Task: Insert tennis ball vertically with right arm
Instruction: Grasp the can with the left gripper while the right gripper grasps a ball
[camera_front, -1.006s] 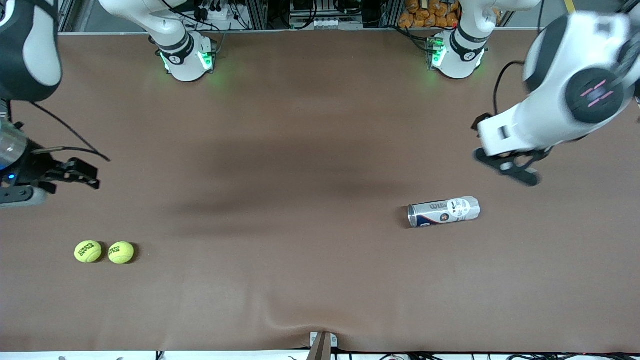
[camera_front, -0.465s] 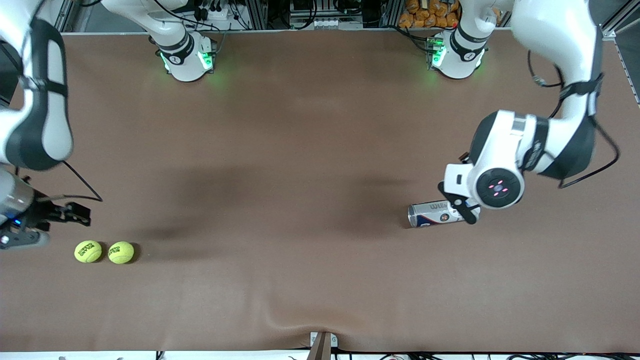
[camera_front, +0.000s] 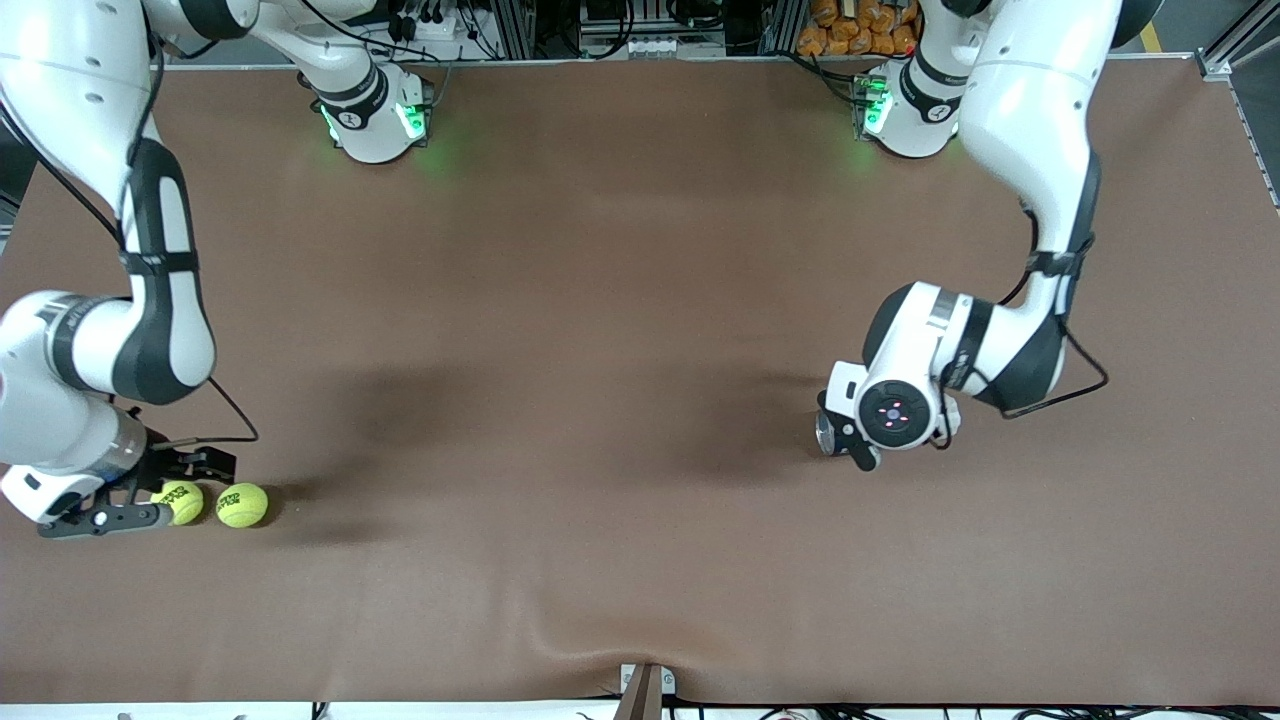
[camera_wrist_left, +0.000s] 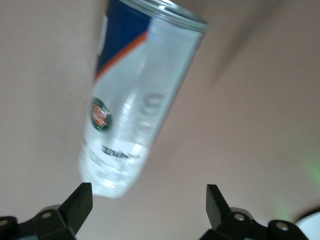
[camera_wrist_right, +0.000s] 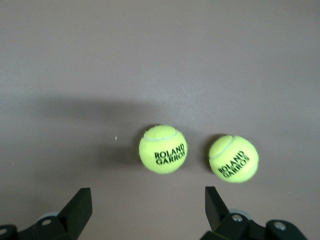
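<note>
The right gripper grips the tennis ball by the felt sides on either side of its printed lettering (camera_front: 242, 505) (camera_wrist_right: 163, 149) next, to insert it vertically.
Two yellow-green tennis balls lie side by side near the right arm's end of the table. My right gripper (camera_front: 160, 492) hangs open over the outer ball (camera_front: 186, 498), which it partly covers; the other ball (camera_front: 242, 505) lies clear beside it. In the right wrist view both balls (camera_wrist_right: 163, 149) (camera_wrist_right: 233, 158) lie ahead of the open right gripper (camera_wrist_right: 148, 210), with nothing between its fingers. A clear tube can with a blue and white label (camera_wrist_left: 135, 100) lies on its side. My left gripper (camera_wrist_left: 148, 205) is open just above it; in the front view the left hand hides most of the can (camera_front: 824, 435).
A brown mat (camera_front: 600, 300) covers the whole table. Both arm bases (camera_front: 375, 115) (camera_front: 905, 110) stand along the edge farthest from the front camera. A small metal clamp (camera_front: 645, 685) sits at the edge nearest that camera.
Both arms have swung in over the table. The right gripper came down over the outer tennis ball. The left hand moved over the lying can and now covers it.
</note>
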